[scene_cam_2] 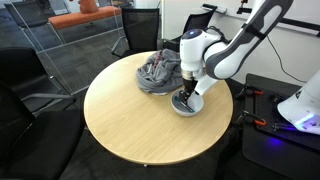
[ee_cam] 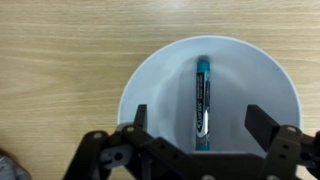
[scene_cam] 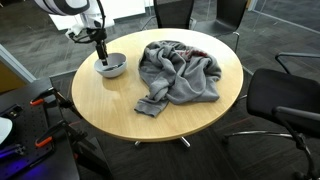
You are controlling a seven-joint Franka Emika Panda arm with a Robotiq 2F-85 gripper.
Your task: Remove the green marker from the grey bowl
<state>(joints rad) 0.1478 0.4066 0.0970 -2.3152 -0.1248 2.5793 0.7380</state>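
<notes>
The marker [ee_cam: 202,100] is between the robot's fingers in the wrist view, but it lies low in the bowl with the fingertips still above it, so the gripper would miss if it closed now. The gripper should go lower first, then close on the marker.
A green marker [ee_cam: 202,100] lies lengthwise inside the grey bowl [ee_cam: 150,85] in the wrist view. My gripper [ee_cam: 201,120] is open, its two fingers on either side of the marker's lower half and apart from it. In both exterior views the gripper [scene_cam: 101,55] [scene_cam_2: 184,99] hangs just above the bowl [scene_cam: 112,69] [scene_cam_2: 193,107] at the round table's edge. The marker is visible in the bowl in the exterior views.
A crumpled grey cloth [scene_cam: 178,72] [scene_cam_2: 158,71] lies on the round wooden table [scene_cam: 120,110] [scene_cam_2: 140,125] beside the bowl. Black office chairs [scene_cam: 285,100] stand around the table. Equipment with cables [scene_cam_2: 285,125] sits close to the bowl's side.
</notes>
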